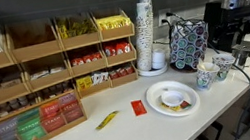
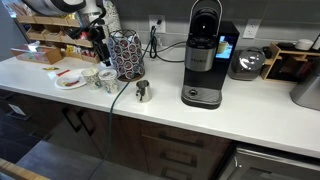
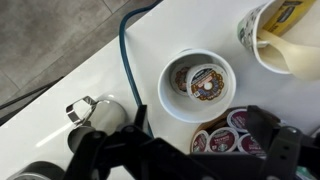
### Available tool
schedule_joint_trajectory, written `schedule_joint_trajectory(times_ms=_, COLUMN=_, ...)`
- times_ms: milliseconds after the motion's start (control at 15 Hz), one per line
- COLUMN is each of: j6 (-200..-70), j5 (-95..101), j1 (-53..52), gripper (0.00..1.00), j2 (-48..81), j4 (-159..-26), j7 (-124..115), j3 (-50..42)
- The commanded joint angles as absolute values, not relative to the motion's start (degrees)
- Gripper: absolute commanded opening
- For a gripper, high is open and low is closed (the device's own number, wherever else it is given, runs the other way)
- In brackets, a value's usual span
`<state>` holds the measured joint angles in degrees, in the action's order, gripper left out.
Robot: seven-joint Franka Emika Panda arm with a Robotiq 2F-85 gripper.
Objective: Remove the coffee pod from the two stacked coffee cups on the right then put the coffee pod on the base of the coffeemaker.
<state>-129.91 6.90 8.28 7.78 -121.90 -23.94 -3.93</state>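
Observation:
The gripper grabs the coffee pod (image 3: 207,82) next by its brown-lidded rim facing the cup's opening. The pod's body stays free for the coffeemaker base.
The two stacked coffee cups (image 3: 197,82) stand upright on the white counter, with two brown-lidded coffee pods (image 3: 207,82) lying inside. They also show in both exterior views (image 1: 223,64) (image 2: 106,78). My gripper (image 3: 205,150) is open and empty, with its dark fingers spread wide. It hovers above the counter just short of the cups, over a rack of pods. It hangs above the cups in an exterior view (image 2: 98,45). The black coffeemaker (image 2: 205,50) stands further along the counter, and its low dark base (image 2: 202,97) has nothing on it.
A second printed cup (image 3: 285,30) stands beside the stacked pair. A teal-patterned pod holder (image 2: 125,55) with several pods (image 3: 225,135) is close by. A small metal pitcher (image 2: 143,92), a blue cable (image 3: 125,50), a plate (image 1: 173,98) and a tall white cup stack (image 1: 147,31) share the counter.

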Motion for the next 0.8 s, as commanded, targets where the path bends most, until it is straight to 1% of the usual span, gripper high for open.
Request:
schedule_joint_trajectory(times_ms=0, j6=-128.36, j5=-1.84, j1=9.07, gripper=1.00, j2=7.94, j4=-123.05, j7=-9.55, j3=-4.88)
schedule_joint_trajectory(times_ms=267, j6=-124.04, j5=-12.99, j1=10.77, gripper=1.00, j2=8.30, j4=-122.97, j7=6.18, j3=-5.13)
schedule_joint_trajectory(times_ms=400, j6=-123.04, j5=-14.67, j1=10.87, gripper=0.95, j2=9.09, j4=-122.69, j7=7.22, j3=-5.66)
schedule_joint_trajectory(times_ms=533, j6=-125.14, j5=-15.34, j1=10.61, gripper=0.99, j2=9.71, j4=-122.86, j7=5.24, j3=-6.11)
schedule_joint_trajectory(times_ms=600, j6=-125.57, j5=-15.49, j1=10.55, gripper=0.94, j2=10.27, j4=-122.54, j7=4.43, j3=-6.29)
schedule_joint_trajectory(times_ms=733, j6=-127.35, j5=-16.21, j1=10.37, gripper=0.89, j2=11.09, j4=-122.33, j7=2.43, j3=-6.46)
